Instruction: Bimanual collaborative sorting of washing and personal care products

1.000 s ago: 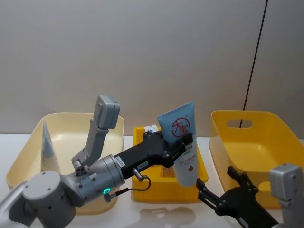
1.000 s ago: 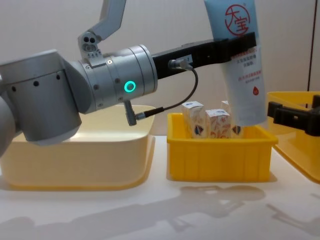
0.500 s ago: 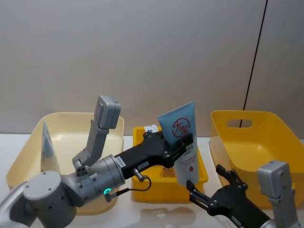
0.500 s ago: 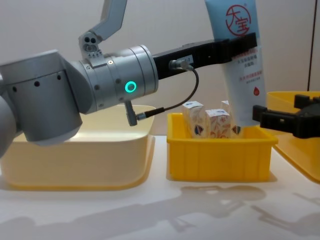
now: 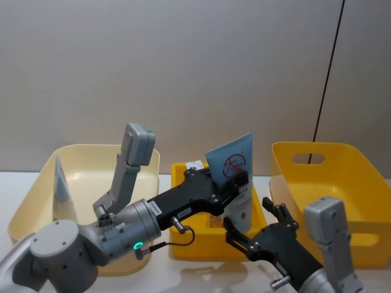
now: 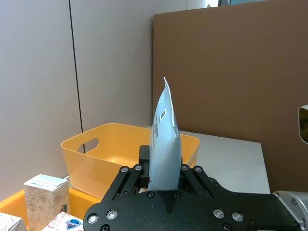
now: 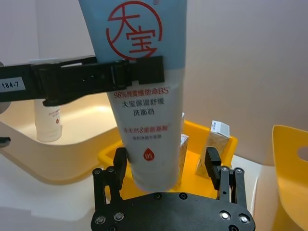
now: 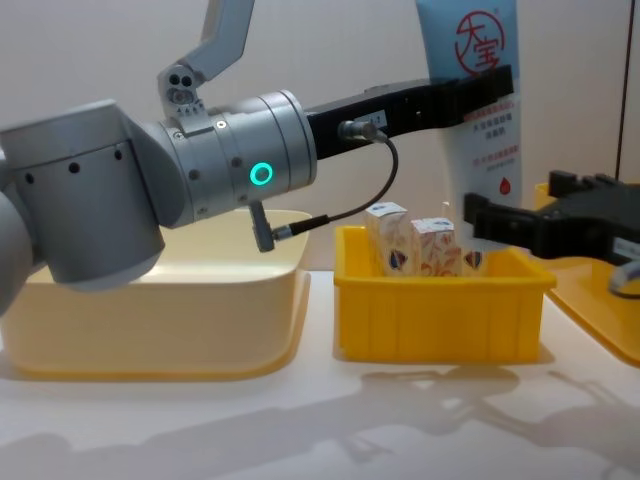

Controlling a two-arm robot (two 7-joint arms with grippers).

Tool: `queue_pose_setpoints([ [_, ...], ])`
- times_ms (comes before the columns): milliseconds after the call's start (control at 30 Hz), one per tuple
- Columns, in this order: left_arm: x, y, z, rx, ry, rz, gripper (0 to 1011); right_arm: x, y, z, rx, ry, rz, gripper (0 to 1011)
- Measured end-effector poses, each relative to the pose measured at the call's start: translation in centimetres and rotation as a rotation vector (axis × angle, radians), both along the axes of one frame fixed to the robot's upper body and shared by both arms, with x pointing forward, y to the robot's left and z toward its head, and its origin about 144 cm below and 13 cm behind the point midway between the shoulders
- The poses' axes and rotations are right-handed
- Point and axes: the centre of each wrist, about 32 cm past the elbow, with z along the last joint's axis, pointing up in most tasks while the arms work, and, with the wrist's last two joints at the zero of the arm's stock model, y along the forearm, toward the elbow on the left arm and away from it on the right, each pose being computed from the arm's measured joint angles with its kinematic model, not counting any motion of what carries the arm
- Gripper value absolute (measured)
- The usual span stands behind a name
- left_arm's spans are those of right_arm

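The light-blue tube needs to be sorted into the large yellow bin (image 5: 333,183), so my right gripper will next grab the tube by its white end (image 5: 241,217) to take it over.
My left gripper (image 5: 236,181) is shut on a tall light-blue tube (image 5: 232,162) with a red circular mark, holding it upright above the small yellow bin (image 8: 440,310). My right gripper (image 7: 165,166) is open, and its fingers (image 7: 119,166) stand on either side of the tube's (image 7: 137,29) lower end, with one finger touching and nudging it. In the chest view the right gripper (image 8: 510,215) reaches in from the right beneath the left gripper (image 8: 480,88). White cartons (image 8: 415,245) with orange print stand in the small bin. A second tube (image 5: 61,189) leans inside the cream bin.
The cream bin (image 8: 150,330) stands at the left. A large yellow bin (image 5: 342,183) with a handle slot stands at the right, close to the right arm. Bare white table lies in front of the bins.
My right gripper has moved forward and left, so its open fingers now flank the tube's lower end. The left arm has held the tube nearly still.
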Motion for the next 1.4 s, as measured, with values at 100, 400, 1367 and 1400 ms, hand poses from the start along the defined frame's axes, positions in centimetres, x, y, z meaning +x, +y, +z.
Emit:
queue_pose_setpoints([
  [100, 0.0, 0.0, 0.0, 0.0, 0.0, 0.0, 260, 0.5, 0.6, -0.1, 0.002, -0.009, 0.006, 1001],
  [400, 0.0, 0.0, 0.0, 0.0, 0.0, -0.001, 260, 1.4, 1.8, -0.2, 0.007, -0.024, 0.027, 1001],
  [1367, 0.0, 0.0, 0.0, 0.0, 0.0, -0.001, 563, 2.3, 3.2, -0.1, 0.009, -0.038, 0.056, 619],
  [1400, 0.0, 0.0, 0.0, 0.0, 0.0, -0.001, 604, 2.3, 3.2, -0.1, 0.009, -0.038, 0.056, 614],
])
